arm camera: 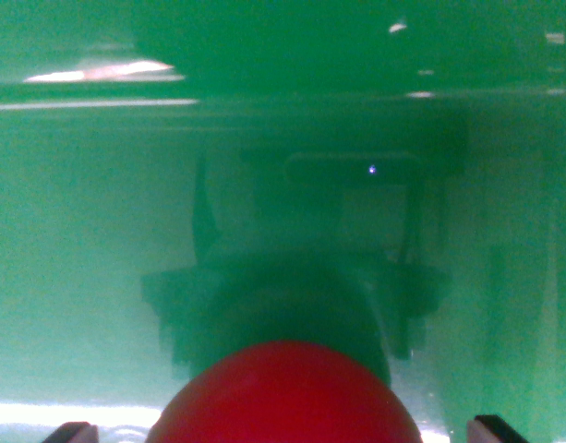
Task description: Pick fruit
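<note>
The red fruit is on the green surface. My gripper will next grab the red fruit by its rounded sides to pick it from there.
A round red fruit (284, 397) fills the bottom middle of the wrist view, cut off by the lower edge. My gripper (283, 431) is open. Only the dark tips of its fingers (72, 432) show, one in each bottom corner. The fruit lies between them with a visible gap on both sides, so neither tip touches it. Under and behind the fruit is a glossy green surface (89, 277). The fruit's lower part is out of view.
The green surface shows a dark reflection of my own wrist and gripper (301, 277) above the fruit. A horizontal edge (264, 101) crosses the top, with bright light glare (102, 72) at the upper left. Nothing else lies on the green.
</note>
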